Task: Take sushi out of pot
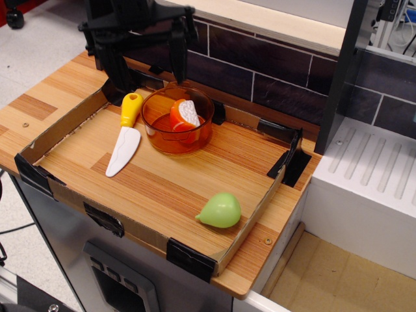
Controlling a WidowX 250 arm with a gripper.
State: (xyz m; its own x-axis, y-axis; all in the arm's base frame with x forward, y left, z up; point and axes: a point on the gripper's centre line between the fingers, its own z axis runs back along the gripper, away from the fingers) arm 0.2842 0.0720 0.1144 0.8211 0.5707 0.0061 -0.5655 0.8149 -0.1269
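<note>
I need to take the sushi out of the pot [177, 121], so my gripper should grab the sushi by its orange and white sides next.
The translucent orange pot [177, 121] stands at the back left of the cardboard tray. The sushi [184, 115], white with an orange side, lies inside the pot. My black gripper [149, 73] hangs open above and behind the pot, with one finger [119, 70] to the pot's left and the other finger [177, 60] over its back rim. It holds nothing and touches neither the pot nor the sushi.
A toy knife [125, 134] with a yellow handle and white blade lies left of the pot. A light green pear-shaped toy [221, 210] sits near the tray's front right. The low cardboard tray wall [140, 231] rings the wooden board. A dark tiled wall [260, 71] stands behind.
</note>
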